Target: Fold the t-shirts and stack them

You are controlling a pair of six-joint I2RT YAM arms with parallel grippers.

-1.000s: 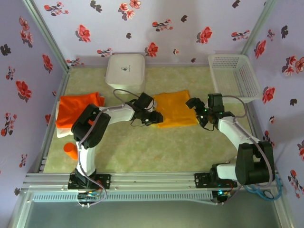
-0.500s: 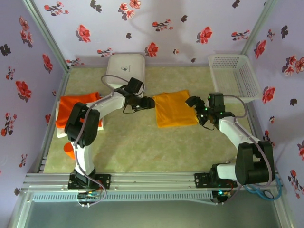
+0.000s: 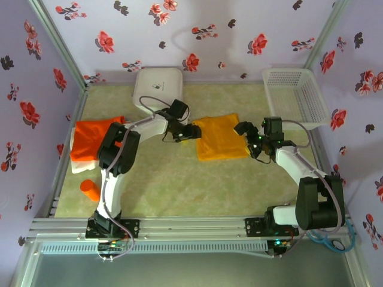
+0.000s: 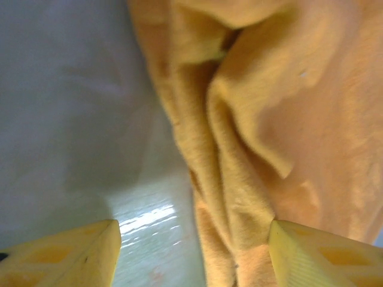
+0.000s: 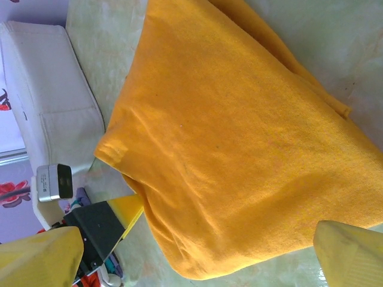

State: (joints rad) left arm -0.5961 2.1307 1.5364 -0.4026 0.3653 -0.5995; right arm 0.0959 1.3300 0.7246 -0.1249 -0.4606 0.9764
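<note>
The left gripper grabs the folded mustard t-shirt's bunched edge facing the red-orange t-shirt next, layers together, so that the t-shirt stacks flat.
The mustard yellow-orange t-shirt [image 3: 220, 139] lies folded in the middle of the table. My left gripper [image 3: 190, 133] is at its left edge, open; in the left wrist view the bunched cloth edge [image 4: 239, 203] runs between the yellow fingers [image 4: 66, 257], touching the right one. My right gripper [image 3: 244, 133] is at the shirt's right edge, open wide, with the shirt [image 5: 239, 149] spread ahead of its fingers [image 5: 350, 254]. The bright red-orange t-shirt [image 3: 96, 134] lies at the far left on top of the white t-shirt [image 3: 76, 166].
A white rounded-square box [image 3: 158, 88] stands at the back, just behind the left arm. A white lattice basket [image 3: 296, 95] sits at the back right. A small orange cylinder [image 3: 90, 190] lies near the front left. Flowered walls enclose the table.
The left gripper has moved from the shirt's lower left corner up to its left edge, and its jaws have opened wider. The right arm has hardly moved.
</note>
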